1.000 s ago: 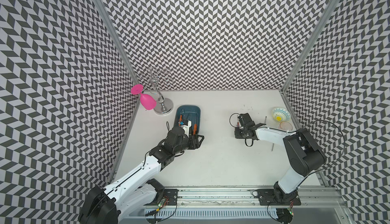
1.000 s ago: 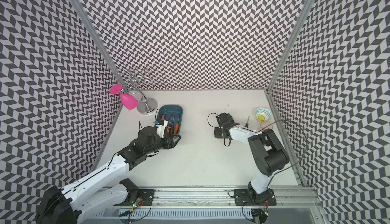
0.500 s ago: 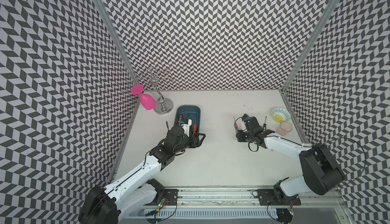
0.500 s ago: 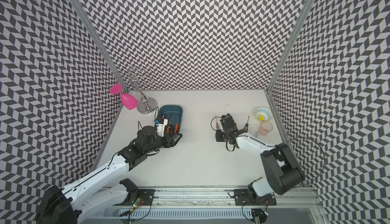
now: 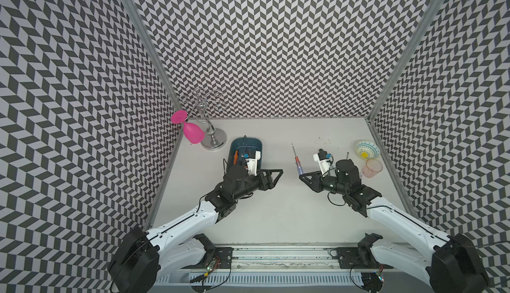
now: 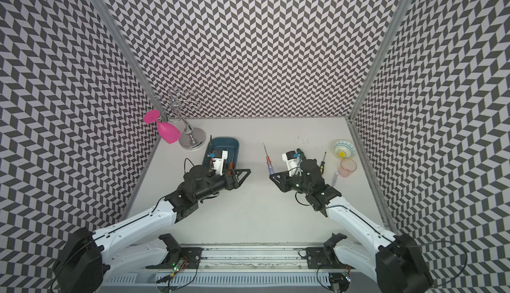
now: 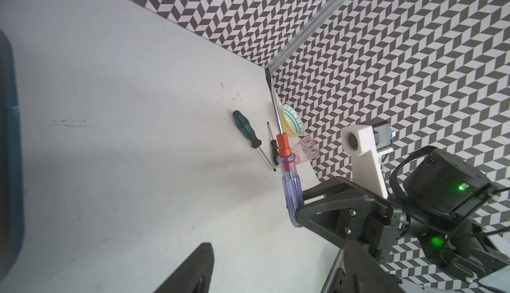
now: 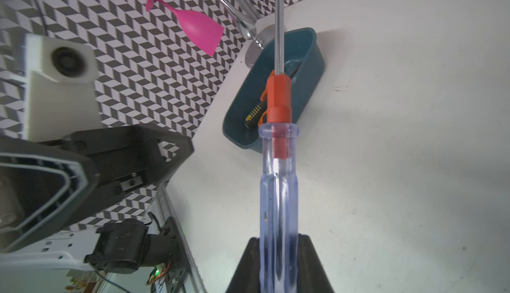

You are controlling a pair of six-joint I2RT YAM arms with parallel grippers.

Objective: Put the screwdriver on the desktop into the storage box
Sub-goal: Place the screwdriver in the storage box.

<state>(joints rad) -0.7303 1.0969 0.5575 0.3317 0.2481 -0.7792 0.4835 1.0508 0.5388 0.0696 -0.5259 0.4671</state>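
Note:
The left gripper grabs the screwdriver's clear blue handle just below the red collar next, to lay the screwdriver (image 5: 297, 163) in the storage box.
My right gripper (image 5: 302, 177) (image 6: 273, 177) (image 8: 278, 240) is shut on the screwdriver (image 5: 297, 163) (image 6: 268, 161) (image 8: 278, 167) (image 7: 289, 192). It has a clear blue handle, a red collar and a steel shaft that points toward the back wall above the desktop (image 5: 276, 208). The teal storage box (image 5: 245, 143) (image 6: 224, 141) (image 8: 309, 56) lies at the back left, with an orange-and-black tool (image 5: 235, 157) (image 8: 255, 113) inside. Between the box and the held screwdriver, my left gripper (image 5: 278, 173) (image 6: 247, 172) (image 7: 278, 266) faces the right gripper, open and holding nothing.
A green-handled screwdriver (image 7: 245, 128) (image 6: 300, 153) and a black-and-yellow one (image 7: 273, 149) (image 6: 322, 164) lie at the right. A patterned bowl (image 5: 367, 149) and a pink cup (image 5: 372, 168) stand by the right wall. A pink glass (image 5: 192, 132) hangs on a metal rack (image 5: 214, 139) behind the box.
My right arm has swung out and brought the screwdriver up and toward the middle. My left gripper has moved a little right of the box and its jaws have spread wider.

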